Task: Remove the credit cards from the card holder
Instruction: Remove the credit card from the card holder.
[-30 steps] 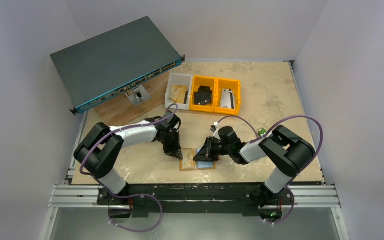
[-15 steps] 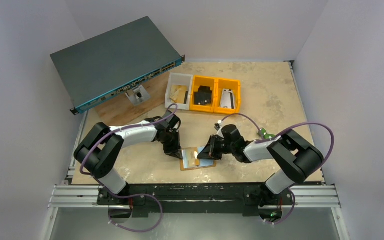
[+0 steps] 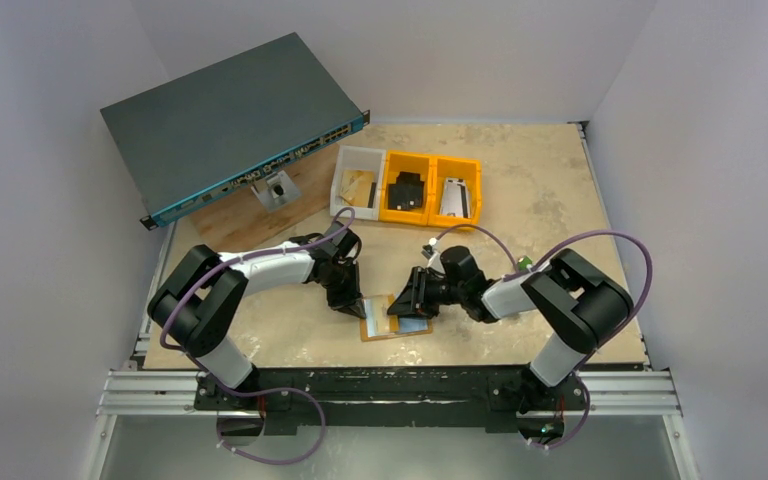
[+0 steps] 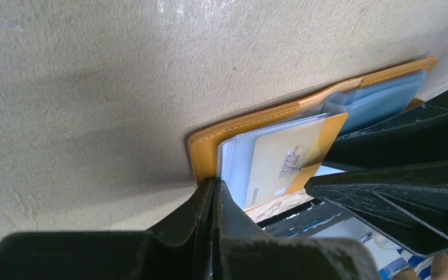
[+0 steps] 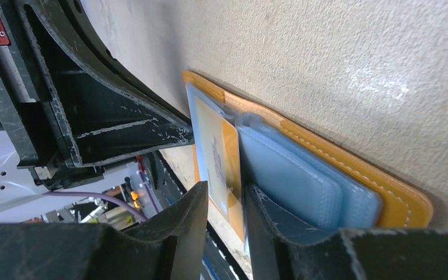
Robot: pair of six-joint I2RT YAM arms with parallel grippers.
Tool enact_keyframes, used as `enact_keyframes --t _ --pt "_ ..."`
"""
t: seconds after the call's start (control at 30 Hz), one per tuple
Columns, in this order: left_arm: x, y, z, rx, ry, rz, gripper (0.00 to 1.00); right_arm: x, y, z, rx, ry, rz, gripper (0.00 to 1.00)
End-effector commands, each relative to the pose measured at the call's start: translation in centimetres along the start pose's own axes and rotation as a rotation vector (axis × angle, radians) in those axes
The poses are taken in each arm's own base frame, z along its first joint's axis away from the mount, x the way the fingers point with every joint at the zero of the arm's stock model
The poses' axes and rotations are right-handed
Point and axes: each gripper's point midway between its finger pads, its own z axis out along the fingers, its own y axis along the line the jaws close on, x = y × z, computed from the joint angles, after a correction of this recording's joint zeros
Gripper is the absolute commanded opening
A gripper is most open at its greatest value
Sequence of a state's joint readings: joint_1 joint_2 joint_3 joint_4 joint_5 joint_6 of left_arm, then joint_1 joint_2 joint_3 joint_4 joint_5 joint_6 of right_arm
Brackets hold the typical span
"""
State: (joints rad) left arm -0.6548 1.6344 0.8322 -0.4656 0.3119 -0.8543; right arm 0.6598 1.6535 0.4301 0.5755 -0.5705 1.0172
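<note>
My right gripper is ready to close on the gold card (image 4: 280, 158), because its raised thin edge (image 4: 316, 167) is between my fingers and they would hold the card now.
The tan-orange card holder (image 3: 385, 329) lies open near the table's front edge, pale blue pockets up. In the left wrist view its orange rim (image 4: 204, 153) and a gold card (image 4: 280, 158) in a clear sleeve show. My left gripper (image 3: 352, 307) is shut, its tip (image 4: 216, 183) resting on the holder's left edge. My right gripper (image 3: 401, 310) is open by a narrow gap (image 5: 224, 196) over the holder (image 5: 350, 174). The gold card's (image 5: 216, 153) edge lies between its fingers, and one finger (image 5: 280, 221) rests on the blue pockets.
A network switch (image 3: 230, 120) sits on a wooden board (image 3: 260, 218) at the back left. A white bin (image 3: 357, 186) and two orange bins (image 3: 406, 190) (image 3: 457, 196) stand behind the holder. A small green part (image 3: 526, 265) lies by the right arm.
My right gripper drew back a little to the right, still over the holder, then came back left. My left gripper has stayed in place on the holder's edge.
</note>
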Motion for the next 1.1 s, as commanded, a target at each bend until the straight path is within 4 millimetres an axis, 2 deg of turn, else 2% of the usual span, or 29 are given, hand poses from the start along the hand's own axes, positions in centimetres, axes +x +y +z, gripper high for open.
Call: enact_keyframes --t 0.0,0.23,0.37,0.6,1.07 --pt "0.3 3.2 1.5 -0.117 -0.006 -0.012 0.0 -0.2 -1.5 0.5 0.05 -0.007 0.0 0.29" --pt "0.2 3.1 1.4 -0.113 -0.01 -0.011 0.0 0.1 -1.6 0.4 0.042 0.0 0.01 0.08" --pt "0.2 3.3 1.5 -0.118 -0.007 -0.016 0.0 -0.3 -1.6 -0.2 0.072 -0.028 -0.005 0.02" --pt "0.5 4.2 1.2 -0.124 -0.008 -0.036 0.0 -1.3 -2.1 -1.8 0.145 -0.077 -0.03 0.0" --pt "0.5 4.4 1.0 -0.12 -0.014 -0.04 0.0 -2.0 -3.3 -3.4 0.211 -0.103 -0.044 0.01"
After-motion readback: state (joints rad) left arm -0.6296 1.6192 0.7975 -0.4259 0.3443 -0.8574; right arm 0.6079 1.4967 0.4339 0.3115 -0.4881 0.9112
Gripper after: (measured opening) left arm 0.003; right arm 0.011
